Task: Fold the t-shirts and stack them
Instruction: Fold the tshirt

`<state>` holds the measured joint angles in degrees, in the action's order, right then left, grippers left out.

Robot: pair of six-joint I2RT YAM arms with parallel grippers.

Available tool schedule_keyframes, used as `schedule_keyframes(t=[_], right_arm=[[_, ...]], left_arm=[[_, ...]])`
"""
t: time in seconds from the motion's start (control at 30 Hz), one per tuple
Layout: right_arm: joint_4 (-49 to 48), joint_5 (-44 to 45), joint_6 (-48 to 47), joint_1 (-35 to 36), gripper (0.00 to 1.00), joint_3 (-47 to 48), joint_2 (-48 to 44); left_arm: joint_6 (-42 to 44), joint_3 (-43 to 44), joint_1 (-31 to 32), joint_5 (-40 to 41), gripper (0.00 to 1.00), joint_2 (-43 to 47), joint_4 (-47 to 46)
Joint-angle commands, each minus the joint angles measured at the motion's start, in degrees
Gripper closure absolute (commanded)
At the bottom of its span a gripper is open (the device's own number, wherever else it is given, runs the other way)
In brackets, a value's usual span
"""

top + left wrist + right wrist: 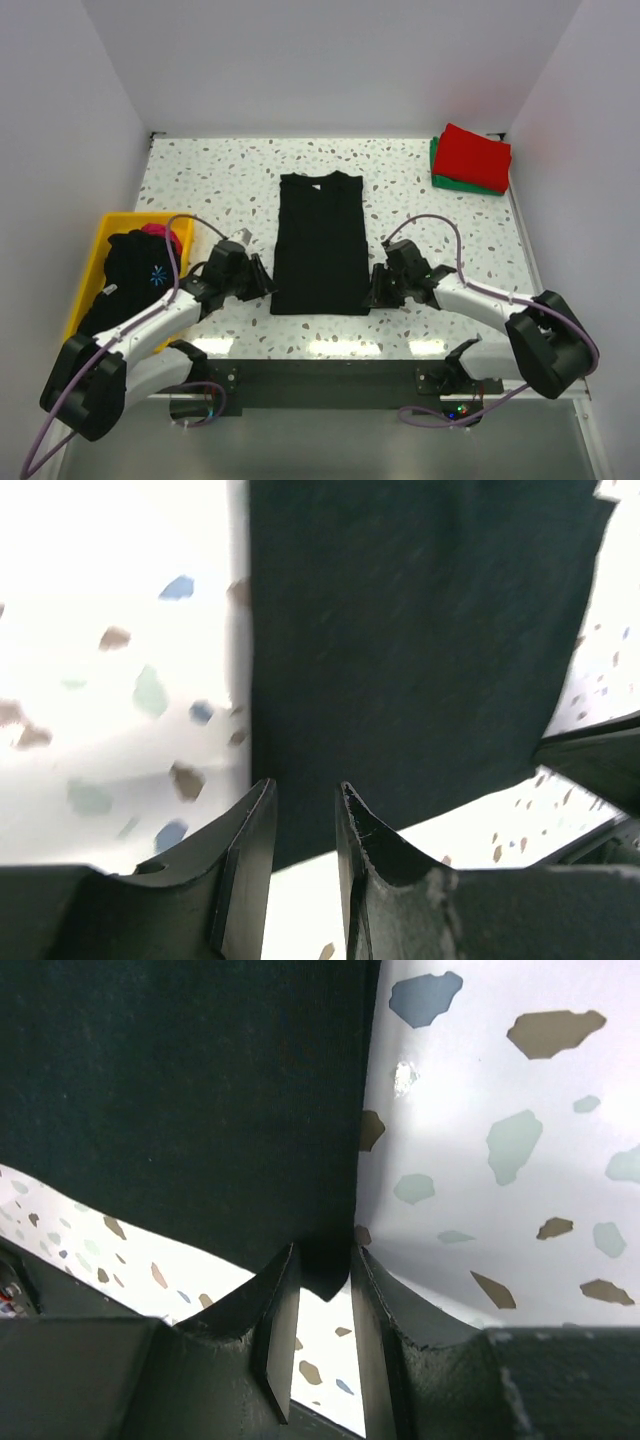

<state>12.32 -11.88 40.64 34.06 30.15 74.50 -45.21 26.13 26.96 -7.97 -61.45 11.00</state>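
The near end of the t-shirt should go to the collar in a fold, so my left gripper will next grab the black t-shirt's near corner [274, 310] [291, 844], matching my right gripper.
A black t-shirt [318, 245] lies flat in the middle of the table as a long narrow rectangle, collar at the far end. My left gripper [268, 282] is at its near left corner, and my right gripper [372, 288] is at its near right corner. In the left wrist view the gripper [305, 792] is open, with the shirt's [410, 640] corner edge between the tips. In the right wrist view the gripper [322, 1255] is open and straddles the shirt's [180, 1090] corner. A folded red shirt [474, 155] lies on a folded green one [440, 168] at the far right.
A yellow bin [92, 262] stands at the left edge and holds a black garment [135, 270] and a pink one [160, 233]. White walls close in the table on the left, the back and the right.
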Motion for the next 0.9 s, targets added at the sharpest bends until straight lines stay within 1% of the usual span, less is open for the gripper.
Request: schedule_keyframes(t=[0.0, 0.1, 0.13, 0.2, 0.23, 0.33, 0.57, 0.87], right_arm=[[1.39, 2.12, 0.05, -0.05, 0.69, -0.62, -3.12], [4.20, 2.65, 0.22, 0.04, 0.66, -0.71, -5.85], [4.21, 2.30, 0.84, -0.05, 0.64, -1.23, -6.38], [4.03, 1.33, 1.54, -0.05, 0.62, -1.76, -7.44], [3.60, 1.07, 1.98, -0.05, 0.60, -2.20, -7.79], [1.93, 0.63, 4.43, 0.04, 0.59, -4.57, -9.28], [-3.00, -0.16, 8.66, 0.56, 0.59, -7.91, -9.55], [-7.83, 2.21, 12.53, 0.65, 0.59, -11.25, -10.08]], left_arm=[[-1.37, -3.10, -0.24, -0.47, 0.66, 4.05, 2.96], [-3.13, -6.00, -0.15, -0.12, 0.64, 8.09, 4.82], [-4.17, -6.79, 0.02, -0.12, 0.60, 9.15, 5.42], [-5.15, -8.89, 0.46, -0.21, 0.57, 11.96, 5.61], [-6.02, -9.60, 0.72, -0.12, 0.54, 12.66, 5.95], [-6.82, -11.10, 2.04, -0.12, 0.52, 14.08, 5.87], [-8.14, -12.77, 5.11, -0.21, 0.53, 12.24, 3.32], [-9.02, -13.74, 6.70, 1.90, 0.57, 10.39, 1.56]])
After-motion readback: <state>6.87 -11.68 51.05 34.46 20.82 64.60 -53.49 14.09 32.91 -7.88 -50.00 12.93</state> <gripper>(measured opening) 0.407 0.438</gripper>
